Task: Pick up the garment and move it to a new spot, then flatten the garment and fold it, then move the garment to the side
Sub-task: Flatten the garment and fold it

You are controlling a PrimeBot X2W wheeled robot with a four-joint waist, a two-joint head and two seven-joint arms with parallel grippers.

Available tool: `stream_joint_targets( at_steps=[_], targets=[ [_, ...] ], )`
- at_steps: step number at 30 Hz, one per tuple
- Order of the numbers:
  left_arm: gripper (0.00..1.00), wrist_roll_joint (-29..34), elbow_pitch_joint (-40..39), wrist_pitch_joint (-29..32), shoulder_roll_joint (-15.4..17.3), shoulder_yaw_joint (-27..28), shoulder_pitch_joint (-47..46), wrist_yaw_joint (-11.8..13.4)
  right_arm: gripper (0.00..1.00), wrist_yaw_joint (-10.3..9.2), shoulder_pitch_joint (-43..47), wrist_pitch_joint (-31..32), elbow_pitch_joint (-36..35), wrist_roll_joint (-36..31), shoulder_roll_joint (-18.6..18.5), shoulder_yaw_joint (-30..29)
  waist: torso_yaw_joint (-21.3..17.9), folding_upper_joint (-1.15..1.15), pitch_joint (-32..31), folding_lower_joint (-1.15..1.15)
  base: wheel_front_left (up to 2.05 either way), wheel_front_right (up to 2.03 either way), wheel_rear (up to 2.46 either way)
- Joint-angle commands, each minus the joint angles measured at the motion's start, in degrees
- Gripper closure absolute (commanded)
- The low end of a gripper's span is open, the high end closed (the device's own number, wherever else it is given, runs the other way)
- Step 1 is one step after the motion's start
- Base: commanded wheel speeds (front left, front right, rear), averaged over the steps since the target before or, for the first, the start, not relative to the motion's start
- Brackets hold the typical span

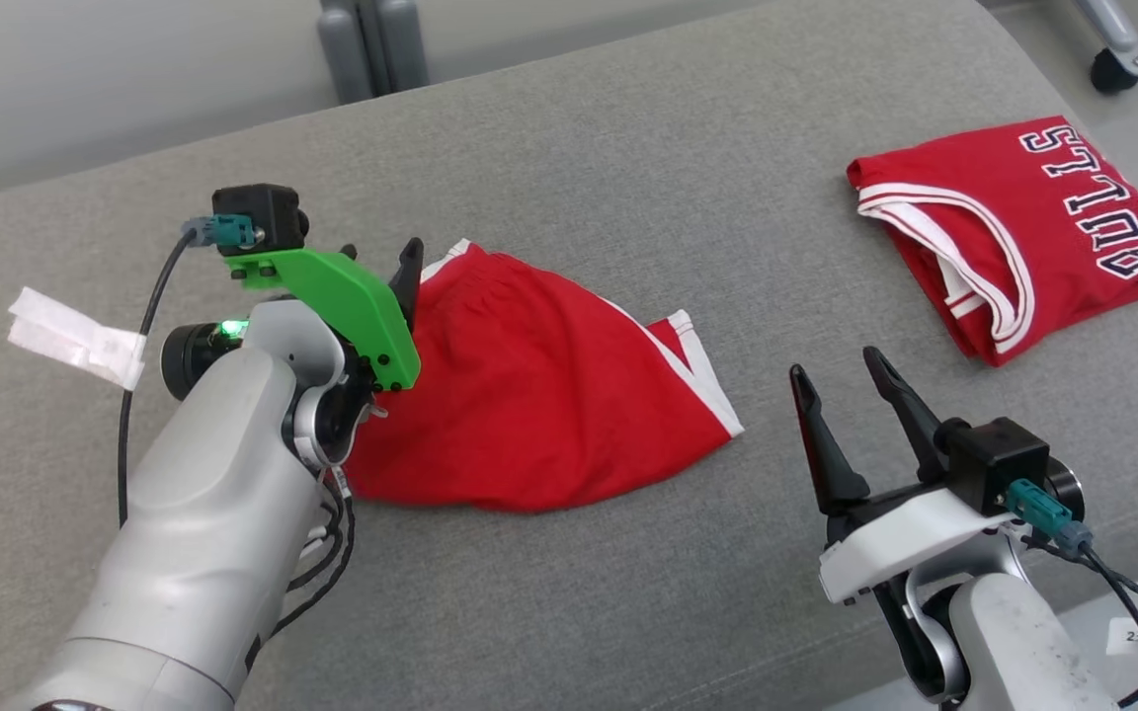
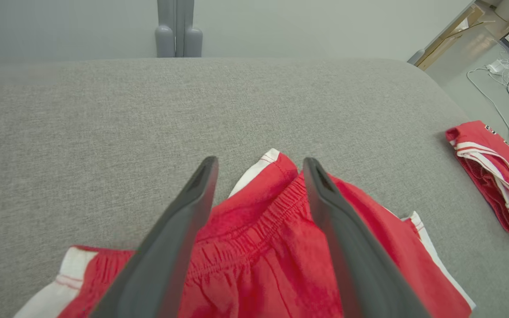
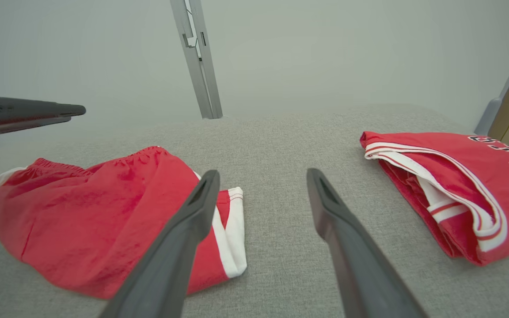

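The garment's legs lie slack while the gathered elastic [image 2: 223, 259] stands up in a fold, so my left gripper should pinch the garment by its waistband [image 2: 263, 216] next.
The garment, a pair of red shorts [image 1: 549, 395] with white side trim, lies folded over on the grey padded surface [image 1: 628, 148]. My left gripper [image 1: 381, 272] hovers over the shorts' left end, open. In the left wrist view its fingers [image 2: 259, 163] straddle the elastic waistband [image 2: 263, 216] without gripping it. My right gripper [image 1: 838, 370] stands open to the right of the shorts, above bare surface. From the right wrist, the shorts [image 3: 95, 212] lie left of the open fingers [image 3: 263, 174], nothing between them.
A folded red jersey [image 1: 1023, 237] with white trim and dark lettering lies at the far right of the surface. A white tape tag is stuck to the left arm's cable. A grey post [image 1: 371, 44] stands behind the far edge, a caster wheel [image 1: 1117, 69] beyond the right corner.
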Motion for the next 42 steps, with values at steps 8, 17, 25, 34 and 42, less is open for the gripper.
stream_joint_targets(
  at_steps=[8,17,25,34,42],
  targets=[
    [0.00,0.3,5.0,6.2,-0.7,-2.4,-3.2,0.1,0.00,-0.09,-1.3,-2.0,1.9,0.6,0.7,0.0,-9.5,0.00,3.8,0.00,0.00,0.00,0.00],
    [0.00,2.3,8.5,8.2,0.3,-4.6,-5.7,0.3,0.00,-0.09,-1.7,-3.0,3.0,0.7,1.0,0.2,-11.2,0.00,4.3,0.00,0.00,0.00,0.00],
    [0.00,4.5,10.8,8.7,1.3,-6.8,-7.5,1.1,0.00,-0.09,-2.2,-3.1,3.2,0.5,1.2,0.8,-10.7,0.00,4.7,0.00,0.00,0.00,0.00],
    [0.00,3.4,12.7,11.6,0.8,-7.5,-8.8,-1.1,0.00,-0.09,-2.9,-3.8,3.6,0.9,1.4,0.5,-10.8,0.00,6.4,0.00,0.00,0.00,0.00],
    [1.00,4.7,10.6,10.1,-1.1,-9.5,-9.5,-3.6,0.00,-0.09,-2.9,-4.0,3.7,0.2,1.5,-0.4,-9.0,0.00,6.2,0.00,0.00,0.00,0.00]
  ],
)
